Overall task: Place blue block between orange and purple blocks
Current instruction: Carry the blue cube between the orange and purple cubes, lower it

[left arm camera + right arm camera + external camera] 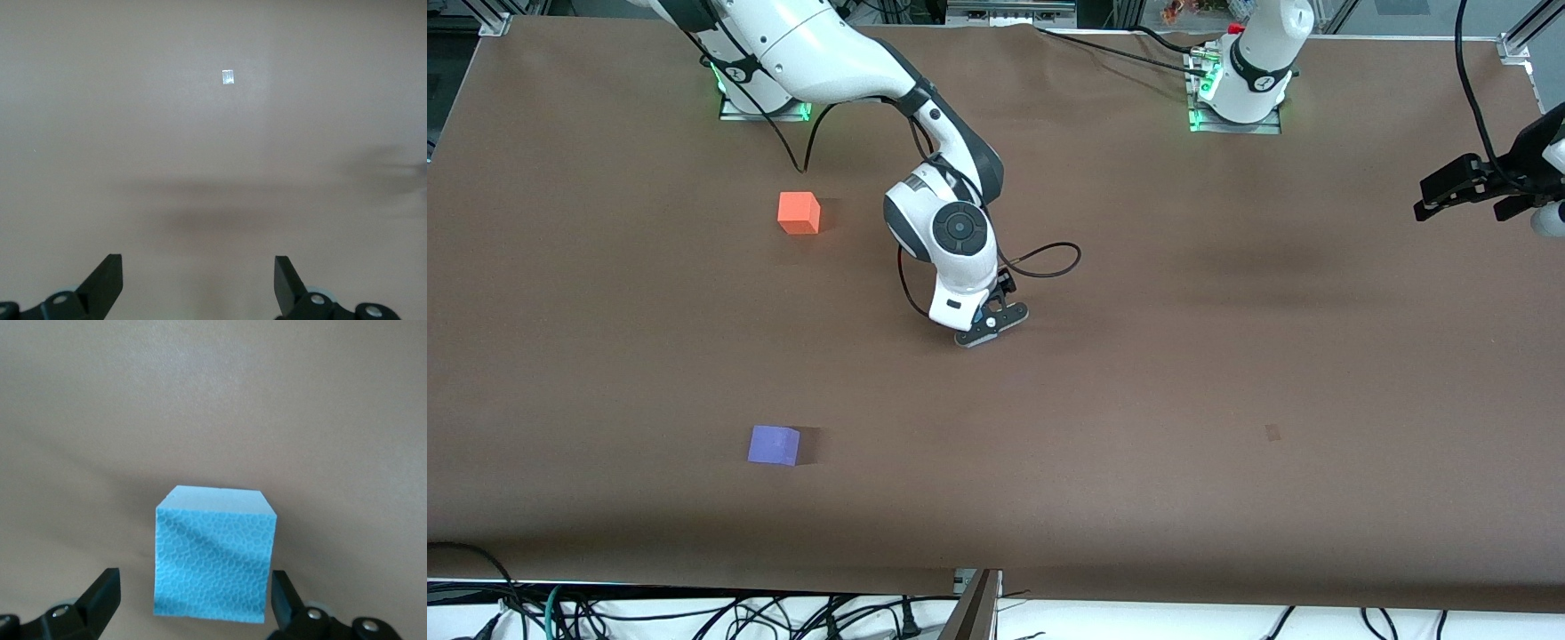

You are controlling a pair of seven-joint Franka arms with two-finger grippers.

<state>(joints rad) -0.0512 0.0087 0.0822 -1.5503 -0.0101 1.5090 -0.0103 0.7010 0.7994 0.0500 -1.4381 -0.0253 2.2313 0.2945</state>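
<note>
My right gripper grabs the blue block (215, 553) by its two opposite upright sides next, to place it between the orange and purple blocks.
The blue block (215, 553) stands on the brown table between the open fingers of my right gripper (195, 581), with a gap on each side. In the front view the right gripper (989, 329) is low over the middle of the table and hides the block. The orange block (799, 213) sits near the right arm's base. The purple block (774, 444) sits nearer to the front camera, in line with the orange one. My left gripper (1427, 200) waits open and empty in the air at the left arm's end; its wrist view (198, 261) shows only bare table.
A small pale mark (1272, 433) lies on the table mat toward the left arm's end; it also shows in the left wrist view (228, 77). A cable (1040, 258) loops beside the right wrist. Cables hang along the table's front edge.
</note>
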